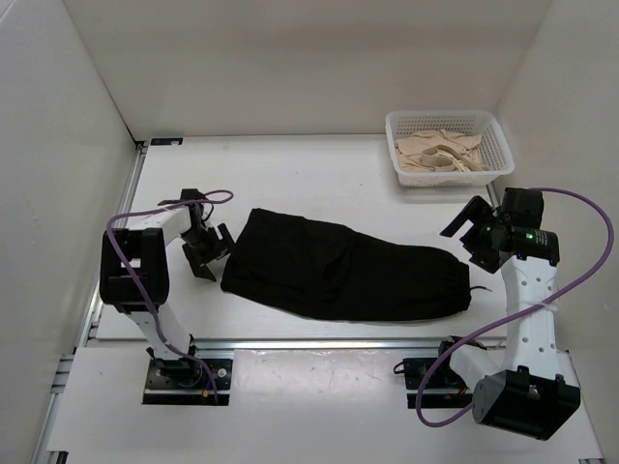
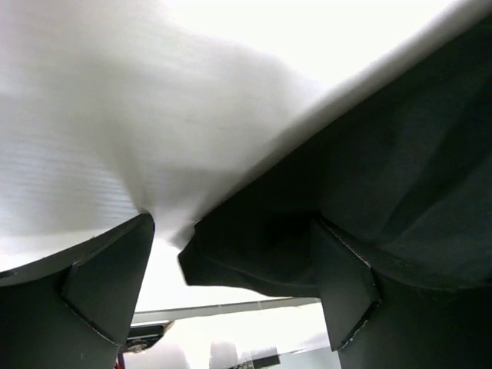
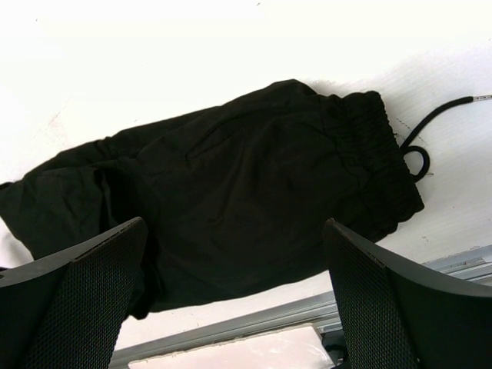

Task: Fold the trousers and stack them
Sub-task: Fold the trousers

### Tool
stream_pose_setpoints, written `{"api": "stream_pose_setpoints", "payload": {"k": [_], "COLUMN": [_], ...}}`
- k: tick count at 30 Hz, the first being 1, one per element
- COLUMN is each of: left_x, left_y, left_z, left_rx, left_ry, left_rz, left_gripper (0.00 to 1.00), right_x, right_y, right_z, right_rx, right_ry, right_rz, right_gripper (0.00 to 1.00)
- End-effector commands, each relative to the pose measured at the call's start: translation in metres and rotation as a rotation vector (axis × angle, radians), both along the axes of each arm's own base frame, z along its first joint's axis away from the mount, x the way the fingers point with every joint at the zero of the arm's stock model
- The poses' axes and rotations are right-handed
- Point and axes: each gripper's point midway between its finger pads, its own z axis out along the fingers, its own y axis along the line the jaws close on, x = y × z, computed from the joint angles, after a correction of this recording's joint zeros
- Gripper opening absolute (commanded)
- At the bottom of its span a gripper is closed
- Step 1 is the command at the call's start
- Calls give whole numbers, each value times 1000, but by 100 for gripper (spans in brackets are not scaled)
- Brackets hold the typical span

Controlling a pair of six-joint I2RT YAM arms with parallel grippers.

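I should next use my left gripper to grab the corner of the trousers' end opposite the waistband (image 3: 377, 161). Then I need to lift and fold the black trousers with my left gripper.
The black trousers (image 1: 338, 271) lie folded lengthways across the middle of the table, waistband at the right end, drawstring trailing on the table. My left gripper (image 1: 206, 247) is open just left of their left end; in the left wrist view a corner of the trousers (image 2: 254, 254) lies between my open fingers (image 2: 108, 284). My right gripper (image 1: 469, 232) is open and empty, raised above the right part of the trousers, near the waistband. The right wrist view shows the trousers (image 3: 246, 200) with the elastic waistband (image 3: 377, 161) and the drawstring (image 3: 430, 127) beyond my open fingers (image 3: 84, 300).
A white mesh basket (image 1: 497, 135) holding beige cloth (image 1: 440, 155) stands at the back right. White walls enclose the table on the left, back and right. An aluminium rail (image 1: 309, 343) runs along the near edge.
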Motion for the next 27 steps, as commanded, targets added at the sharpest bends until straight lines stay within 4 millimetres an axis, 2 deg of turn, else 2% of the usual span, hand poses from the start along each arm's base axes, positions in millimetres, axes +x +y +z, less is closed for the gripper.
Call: {"api": "stream_pose_setpoints", "payload": {"k": [1, 5, 7, 8, 9, 10, 12, 14, 18, 19, 21, 22, 24, 25, 27], "left_x": [23, 20, 21, 20, 20, 21, 23, 33, 59, 77, 83, 97, 101, 109, 112], "left_y": [-10, -19, -25, -26, -29, -31, -34, -34, 3, 25, 43, 57, 63, 60, 51], "left_z": [2, -7, -7, -6, -5, 0, 7, 28, 81, 112, 143, 173, 203, 230, 252], "left_rx": [-49, -105, -143, -154, -171, -182, -202, -200, -2, 101, 168, 217, 252, 272, 285], "left_ry": [-72, -38, -36, -37, -39, -52, -72, -149, -291, -384, -434, -511, -572, -641, -695], "left_rz": [-33, -45, -48, -49, -59, -61, -64, -72, 8, 45, 99, 133, 126, 97, 49], "left_gripper": [91, 80, 60, 44, 18, 10, 10, 10, 10, 10, 10, 10, 10, 10, 10], "right_x": [2, 2, 2, 2, 2, 3, 2, 1, 2, 2, 2, 3, 3, 3, 0], "right_y": [1, 1, 1, 1, 1, 1, 1, 2, 3, 3, 3, 3, 5, 5, 5], "right_z": [2, 2, 2, 2, 2, 2, 4, 6, 10, 10, 10, 8, 8, 8, 4], "right_rx": [-11, -5, -5, -5, -5, 0, -1, -3, 2, 2, 2, 4, 8, 8, 12], "right_ry": [-21, -21, -21, -21, -21, -20, -29, -38, -49, -49, -49, -40, -42, -42, -25], "right_rz": [20, 13, 13, 13, 13, 6, 6, 6, 12, 12, 12, 12, 28, 28, 28], "right_gripper": [100, 100, 100, 100, 100, 100, 100, 100, 100, 100, 100, 100, 100, 100, 100]}}
